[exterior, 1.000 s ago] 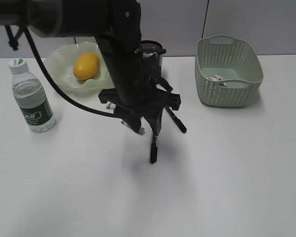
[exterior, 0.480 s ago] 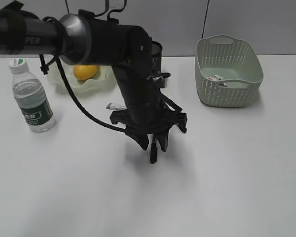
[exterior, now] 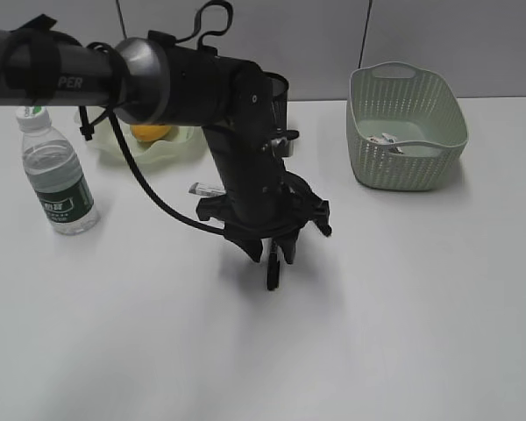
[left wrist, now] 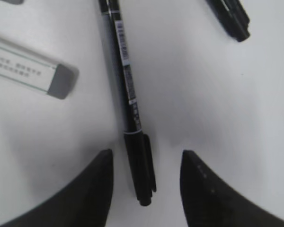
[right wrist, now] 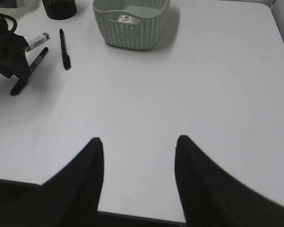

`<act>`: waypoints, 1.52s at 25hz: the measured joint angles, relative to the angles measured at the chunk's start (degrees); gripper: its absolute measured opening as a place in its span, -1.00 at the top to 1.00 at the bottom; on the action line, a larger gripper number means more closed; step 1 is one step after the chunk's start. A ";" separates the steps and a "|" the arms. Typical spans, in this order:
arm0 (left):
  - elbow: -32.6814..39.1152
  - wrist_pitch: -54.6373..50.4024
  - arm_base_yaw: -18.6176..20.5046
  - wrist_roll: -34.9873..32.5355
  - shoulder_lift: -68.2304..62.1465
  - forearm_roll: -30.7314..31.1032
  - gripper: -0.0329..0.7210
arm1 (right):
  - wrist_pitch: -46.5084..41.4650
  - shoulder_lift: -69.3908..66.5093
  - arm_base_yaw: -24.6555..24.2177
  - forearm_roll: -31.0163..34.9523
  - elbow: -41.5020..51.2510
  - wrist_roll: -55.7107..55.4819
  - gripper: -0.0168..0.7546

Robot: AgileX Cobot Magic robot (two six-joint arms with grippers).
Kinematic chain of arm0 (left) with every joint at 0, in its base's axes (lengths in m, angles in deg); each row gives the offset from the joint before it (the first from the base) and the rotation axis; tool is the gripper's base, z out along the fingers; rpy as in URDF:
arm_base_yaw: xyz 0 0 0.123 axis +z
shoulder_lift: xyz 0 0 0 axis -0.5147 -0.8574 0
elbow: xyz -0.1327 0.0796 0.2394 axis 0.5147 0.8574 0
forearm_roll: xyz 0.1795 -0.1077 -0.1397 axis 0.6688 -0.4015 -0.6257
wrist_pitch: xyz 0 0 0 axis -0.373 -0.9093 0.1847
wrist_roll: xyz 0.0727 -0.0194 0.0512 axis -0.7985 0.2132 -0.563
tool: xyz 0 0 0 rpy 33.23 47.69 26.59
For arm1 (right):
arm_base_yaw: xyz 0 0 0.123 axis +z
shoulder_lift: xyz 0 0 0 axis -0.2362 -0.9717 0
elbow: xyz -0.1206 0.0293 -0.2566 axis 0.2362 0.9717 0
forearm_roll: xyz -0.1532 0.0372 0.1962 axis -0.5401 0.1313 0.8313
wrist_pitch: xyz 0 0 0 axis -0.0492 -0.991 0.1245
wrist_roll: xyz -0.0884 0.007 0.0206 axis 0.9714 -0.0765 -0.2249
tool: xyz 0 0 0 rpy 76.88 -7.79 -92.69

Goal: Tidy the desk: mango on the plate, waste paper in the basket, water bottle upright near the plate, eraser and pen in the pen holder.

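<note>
My left gripper takes hold of the dark pen by its cap end next, to put the dark pen in the pen holder.
My left gripper is open and low over the desk. A black pen lies between its fingers, its cap end at the fingertips, untouched. From outside, the left gripper stands over that pen. A second pen and the white-sleeved eraser lie nearby. The mango rests in the plate, half hidden by the arm. The water bottle stands upright at left. The pen holder peeks from behind the arm. Waste paper lies in the basket. My right gripper is open and empty.
The left arm stretches from the left edge across the plate and pen holder. In the right wrist view the basket, pen holder, both pens and the eraser sit far ahead at top left; the desk edge runs just under the right fingers.
The left arm has swung lower and forward, covering more of the mango and plate; its gripper has come down astride the pen. The jaws kept the same width.
</note>
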 joint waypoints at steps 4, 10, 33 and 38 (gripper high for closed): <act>0.00 -0.21 0.00 0.16 -1.01 0.12 -0.03 | 0.00 0.00 0.00 0.00 0.00 0.00 -0.06; 0.00 -1.23 0.00 0.28 -2.15 0.12 -0.03 | 0.00 0.00 0.00 0.00 0.00 0.00 -0.06; -2.82 -13.07 0.00 -2.78 1.75 10.48 0.60 | 0.00 0.00 0.00 -0.06 0.00 0.00 -0.06; -11.57 -16.33 0.00 -12.79 4.11 20.30 0.60 | 0.00 0.00 0.00 -0.06 0.00 0.00 -0.06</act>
